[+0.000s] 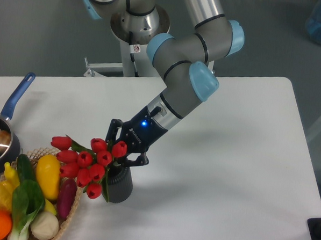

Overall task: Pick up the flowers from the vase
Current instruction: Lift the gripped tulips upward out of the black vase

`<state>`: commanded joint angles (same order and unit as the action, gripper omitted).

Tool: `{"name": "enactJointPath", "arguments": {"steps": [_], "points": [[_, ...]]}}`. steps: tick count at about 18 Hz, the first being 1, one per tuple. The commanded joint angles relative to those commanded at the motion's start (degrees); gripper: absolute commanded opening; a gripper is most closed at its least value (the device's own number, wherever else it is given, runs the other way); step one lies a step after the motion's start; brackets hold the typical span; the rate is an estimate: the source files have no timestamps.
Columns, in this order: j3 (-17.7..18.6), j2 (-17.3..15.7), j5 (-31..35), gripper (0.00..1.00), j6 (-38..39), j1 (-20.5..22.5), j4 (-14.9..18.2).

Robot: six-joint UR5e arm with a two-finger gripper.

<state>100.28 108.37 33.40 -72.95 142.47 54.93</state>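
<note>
My gripper needs to hold the flowers by their stems, below the red tulip heads (119, 149), to lift them out of the vase (121, 187) next.
The flowers (85, 162), a bunch of red tulips with green leaves, stand in the dark grey ribbed vase (121, 187) near the table's front left and lean out to the left. My gripper (124, 147) reaches down from the upper right and sits just above the vase mouth. Its two black fingers are close together, one at the upper left and one at the lower right (139, 161). The rightmost tulip head and the top of the stems lie between them. The jaws look closed on the bunch. The stems are hidden inside the vase.
A wicker basket (69, 214) with yellow, green, orange and red-purple vegetables sits right next to the flowers at the front left corner. A blue-handled saucepan (0, 138) stands at the left edge. The arm's base (138, 22) is behind the table.
</note>
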Motion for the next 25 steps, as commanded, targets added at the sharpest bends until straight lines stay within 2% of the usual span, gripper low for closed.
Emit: {"name": "enactJointPath", "arguments": {"steps": [16, 25], "points": [[0.0, -2.5, -4.1, 0.27, 0.3, 2.0, 0.0], [0.2, -3.2, -8.8, 0.27, 0.6, 3.2, 0.1]]}}
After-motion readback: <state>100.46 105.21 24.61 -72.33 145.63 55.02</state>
